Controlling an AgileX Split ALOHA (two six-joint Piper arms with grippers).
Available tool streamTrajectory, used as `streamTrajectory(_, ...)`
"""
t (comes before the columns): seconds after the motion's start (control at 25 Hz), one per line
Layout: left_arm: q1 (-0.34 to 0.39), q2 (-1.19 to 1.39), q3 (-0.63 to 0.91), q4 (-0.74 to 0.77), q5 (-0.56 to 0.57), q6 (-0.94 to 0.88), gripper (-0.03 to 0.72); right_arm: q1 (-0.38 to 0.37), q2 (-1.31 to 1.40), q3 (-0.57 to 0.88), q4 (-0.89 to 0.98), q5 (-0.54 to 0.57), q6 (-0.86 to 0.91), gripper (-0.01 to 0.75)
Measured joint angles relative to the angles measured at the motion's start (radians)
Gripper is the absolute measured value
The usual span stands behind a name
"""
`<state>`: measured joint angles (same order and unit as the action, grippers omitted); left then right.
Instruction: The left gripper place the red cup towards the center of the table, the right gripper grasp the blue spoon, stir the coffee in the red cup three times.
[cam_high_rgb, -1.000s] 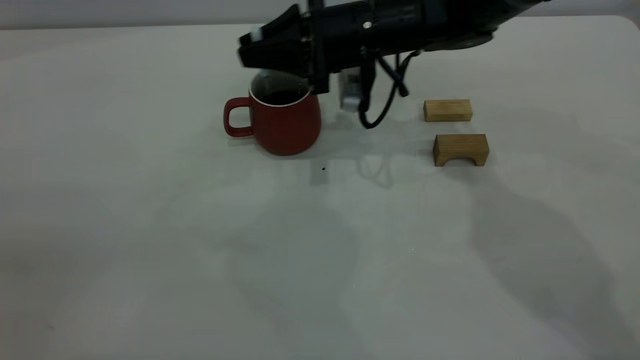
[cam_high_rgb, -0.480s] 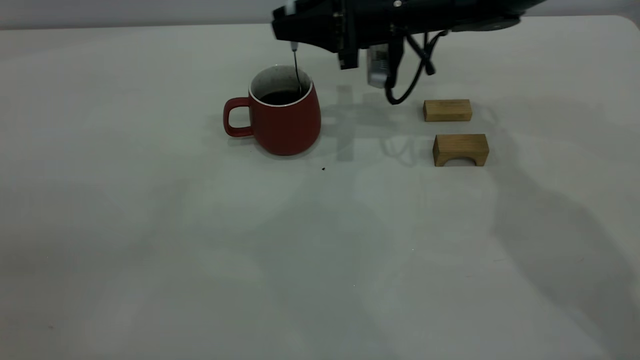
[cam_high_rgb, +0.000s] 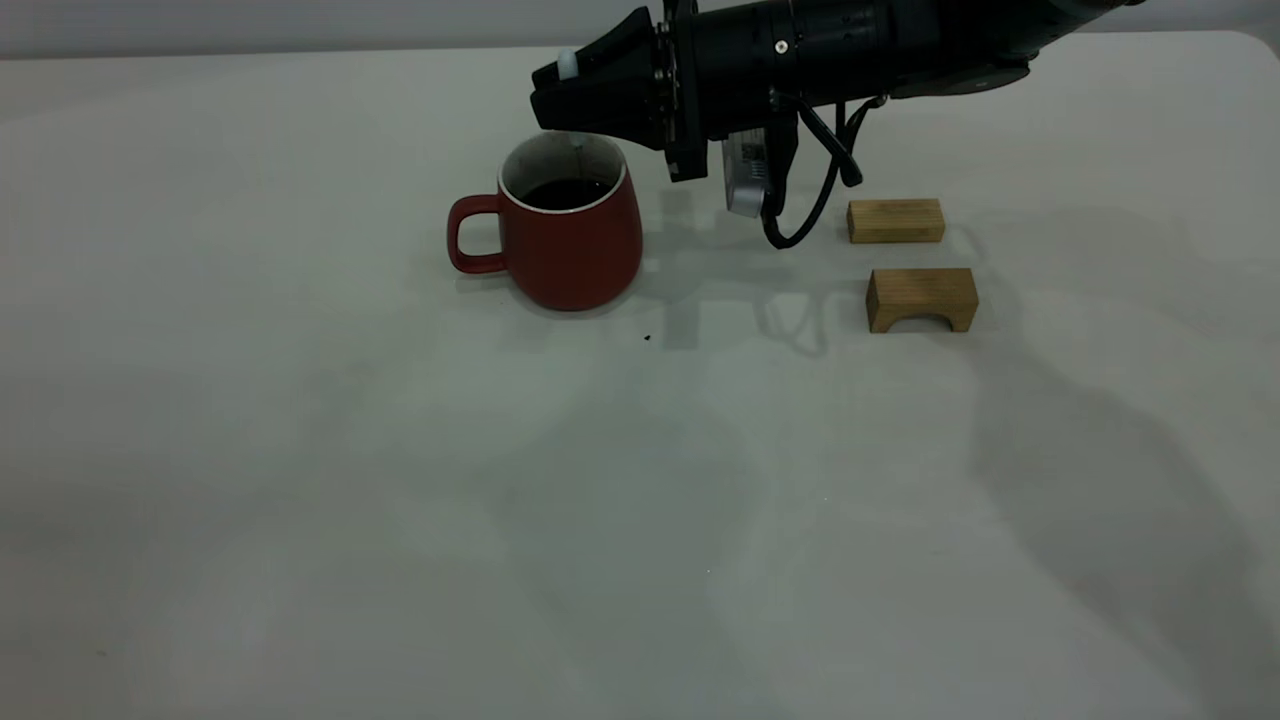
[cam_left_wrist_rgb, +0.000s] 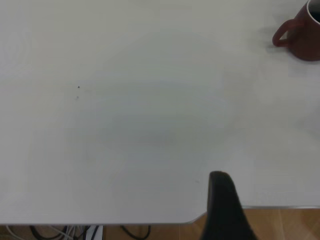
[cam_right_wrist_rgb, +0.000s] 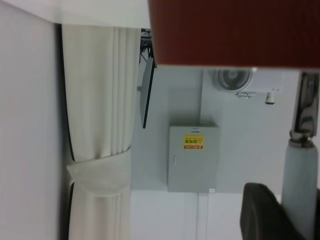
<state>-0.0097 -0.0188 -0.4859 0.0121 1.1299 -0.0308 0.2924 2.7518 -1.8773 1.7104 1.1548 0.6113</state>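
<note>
The blue spoon's thin neck drops inside the red cup's rim, so the blue spoon would remain in the red cup. It is time for my right gripper to open now.
The red cup stands on the table, handle to the left, with dark coffee inside. My right gripper hovers level just above the cup's rim, shut on the pale spoon. The spoon's pale handle end sticks up and its thin neck drops into the cup. In the right wrist view the spoon runs beside one black finger toward the cup. My left gripper is parked over the table's near edge, open and far from the cup; only one finger shows.
Two tan wooden blocks lie right of the cup: a flat one and an arched one. A black cable and a grey part hang under the right arm. A small dark speck sits in front of the cup.
The right gripper rose and shifted right half a second ago, baring the spoon's neck, and has now dropped back lower over the cup's rim. The cup has not moved.
</note>
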Motion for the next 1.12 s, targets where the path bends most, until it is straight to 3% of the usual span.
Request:
streamTrajectory(0.2, 0.0, 0.0, 0.0, 0.0, 0.0, 0.0, 0.535, -0.002, 0.0, 0.001, -0.014, 0.0, 0.0, 0.174)
streamTrajectory(0.52, 0.0, 0.0, 0.0, 0.0, 0.0, 0.0, 0.535, 0.013, -0.022, 0.001, -0.133, 0.0, -0.079, 0.527)
streamTrajectory(0.64, 0.0, 0.0, 0.0, 0.0, 0.0, 0.0, 0.535, 0.017, -0.062, 0.001, -0.232, 0.0, -0.207, 0.602)
streamTrajectory(0.84, 0.0, 0.0, 0.0, 0.0, 0.0, 0.0, 0.535, 0.017, -0.156, 0.001, -0.373, 0.006, -0.446, 0.586)
streamTrajectory(1.12, 0.0, 0.0, 0.0, 0.0, 0.0, 0.0, 0.535, 0.017, -0.296, 0.001, -0.729, 0.02, -0.734, 0.452)
